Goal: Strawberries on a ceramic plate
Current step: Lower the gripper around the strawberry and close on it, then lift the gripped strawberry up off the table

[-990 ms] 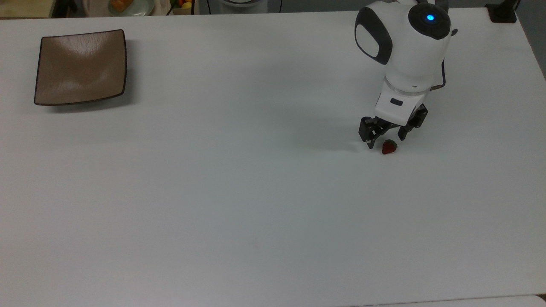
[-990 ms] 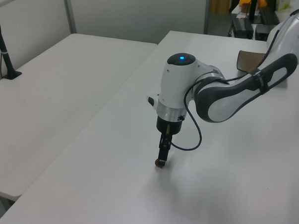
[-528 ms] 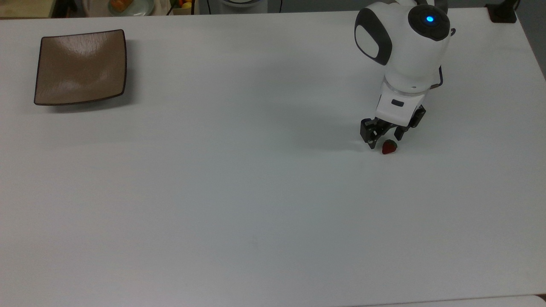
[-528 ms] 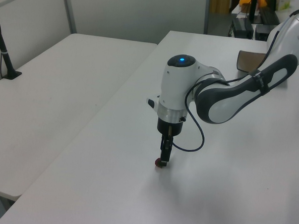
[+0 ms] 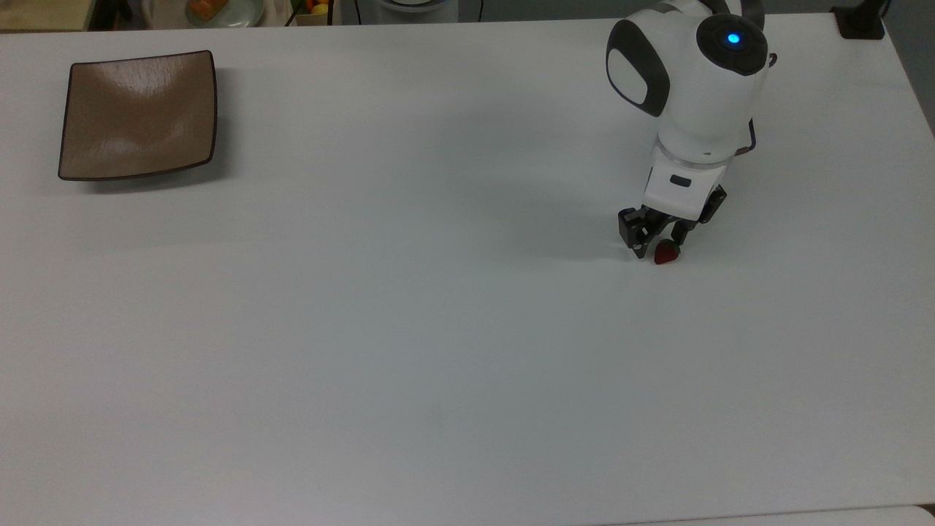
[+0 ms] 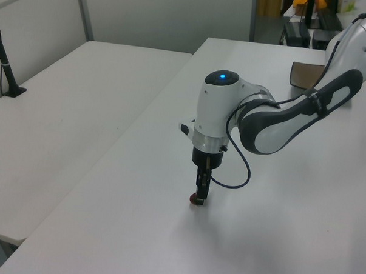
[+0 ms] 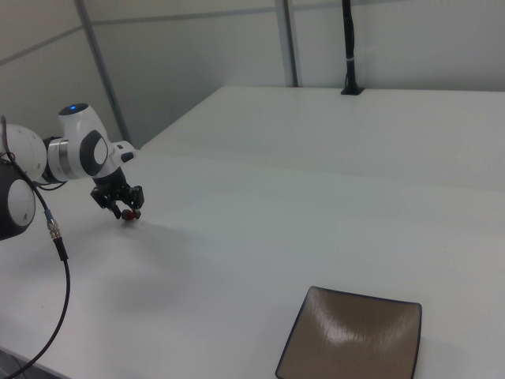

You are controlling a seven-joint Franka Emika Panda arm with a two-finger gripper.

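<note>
I next need to grab the strawberry with my gripper by its red body [image 6: 194, 199], to put it on the ceramic plate [image 6: 304, 73].
A tiny red strawberry [image 5: 666, 253] with a dark green cap lies on the white table at the top view's right. My gripper [image 5: 659, 247] points down over it, low at the table, open, with its dark fingers [image 5: 640, 241] narrowly straddling the fruit. In the left view the gripper [image 6: 199, 197] hangs over the strawberry [image 6: 195, 200]; in the right view the gripper [image 7: 126, 210] and strawberry [image 7: 133, 215] sit at far left. The square tan-brown ceramic plate [image 5: 139, 113] with a dark rim rests at the top view's far left, plate [image 7: 355, 339] near the right view's bottom, plate [image 6: 304, 73] behind my arm.
The white table [image 5: 409, 329] spreads wide between strawberry and plate. A pale round dish [image 5: 219, 10] with orange food stands beyond the table's back edge. A second white table [image 6: 68, 126] adjoins in the left view. A black post [image 7: 349, 47] rises at the back in the right view.
The fingers have drawn closer together around the strawberry and the wrist has sunk slightly. The strawberry and the plate have stayed where they were.
</note>
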